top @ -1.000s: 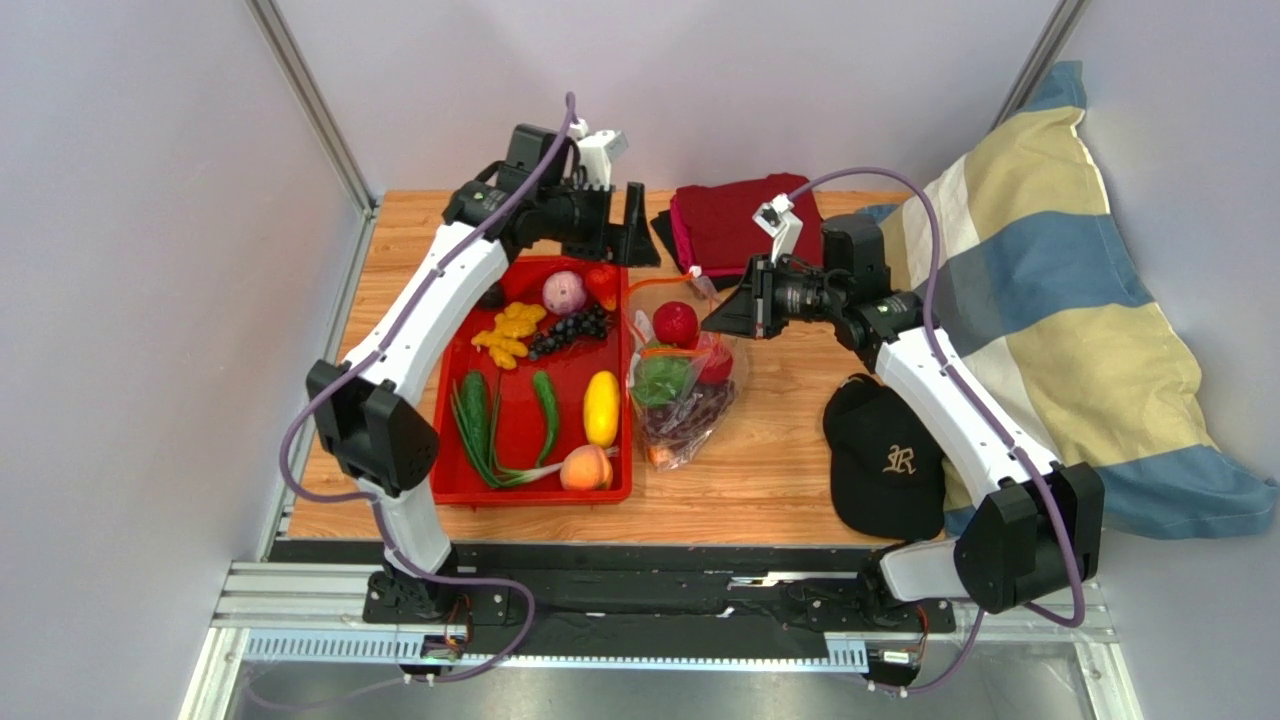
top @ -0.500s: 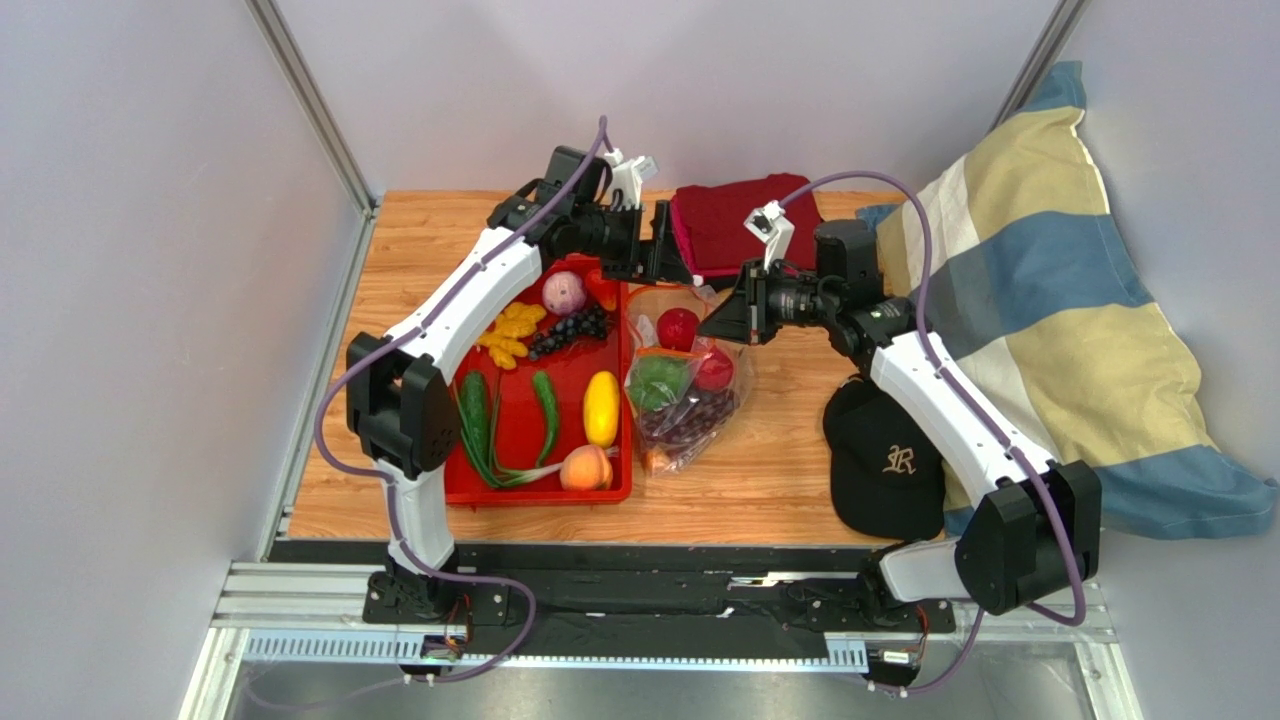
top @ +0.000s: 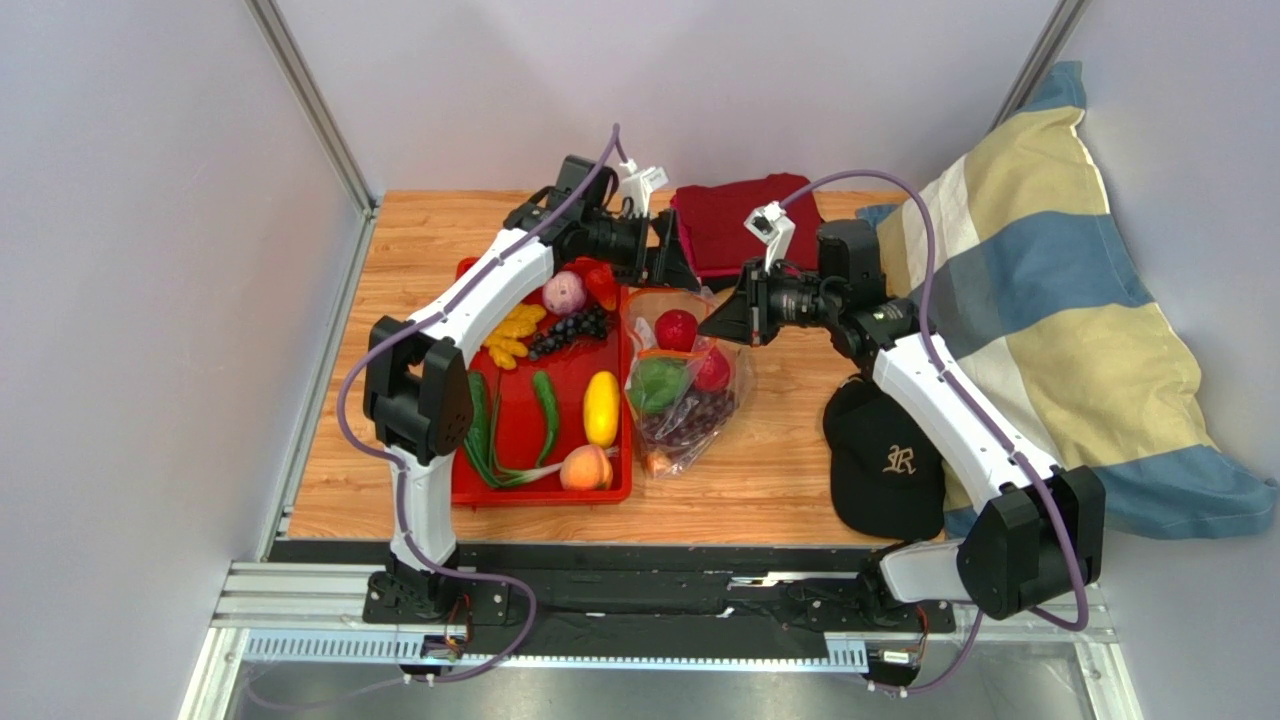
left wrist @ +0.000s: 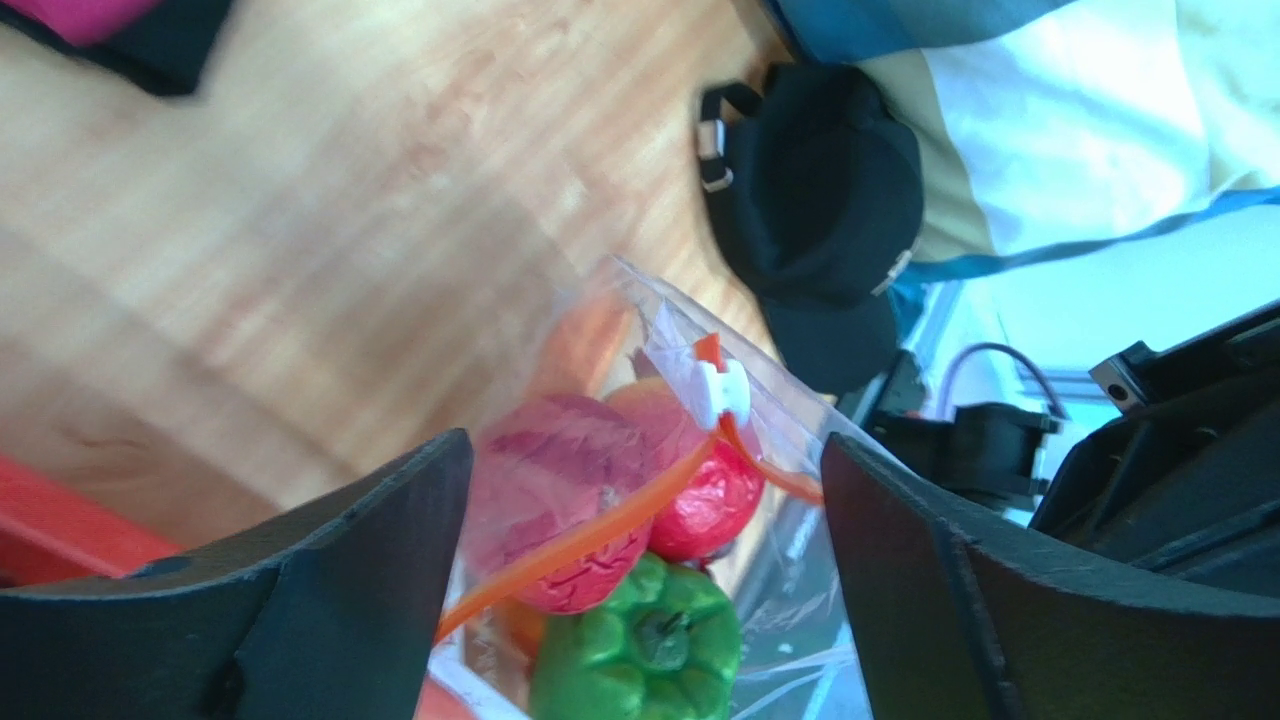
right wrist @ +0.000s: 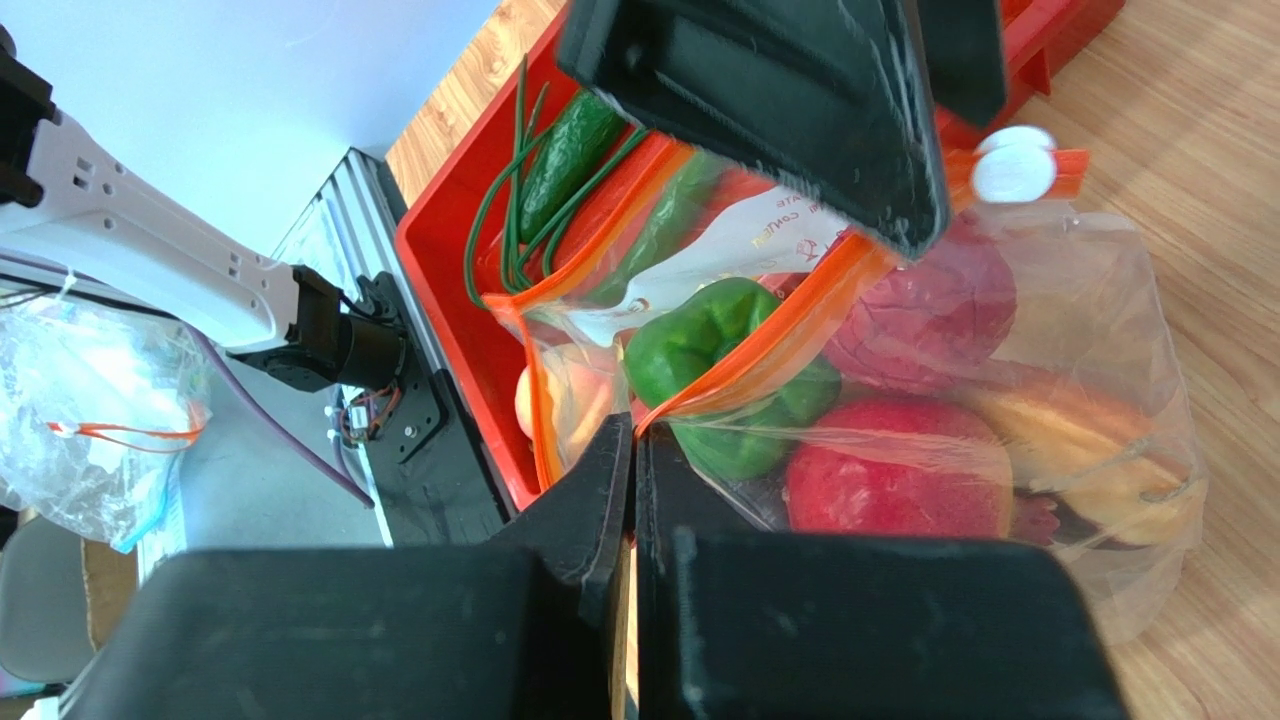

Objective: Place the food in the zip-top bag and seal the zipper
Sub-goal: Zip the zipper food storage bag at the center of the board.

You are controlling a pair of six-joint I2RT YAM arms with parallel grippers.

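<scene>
My left gripper pinches the white slider (left wrist: 718,393) at the zipper's far end next to seal the bag, leaving bag edge beside it for my right gripper.
The zip-top bag (top: 684,387) lies right of the red tray and holds a green pepper (right wrist: 721,348), a red pomegranate (right wrist: 899,483), a purple-red vegetable (right wrist: 924,308) and dark grapes (top: 694,422). Its orange zipper (right wrist: 759,357) stands partly open, with the white slider (right wrist: 1014,162) at the far end. My right gripper (right wrist: 634,438) is shut on the right rim of the bag's mouth. My left gripper (left wrist: 646,585) is open and empty, hovering over the bag's mouth (top: 679,273), with the slider (left wrist: 718,393) just ahead of its fingers.
The red tray (top: 519,488) holds a yellow fruit (top: 601,408), a peach (top: 586,470), green vegetables, grapes (top: 571,330) and an onion (top: 565,290). Dark red cloths (top: 736,218) lie behind the bag. A black cap (top: 887,458) and a striped pillow (top: 1052,300) lie to the right.
My left arm has swung right from over the tray's far end to the bag's mouth. My right gripper has kept its hold on the right rim of the bag's mouth.
</scene>
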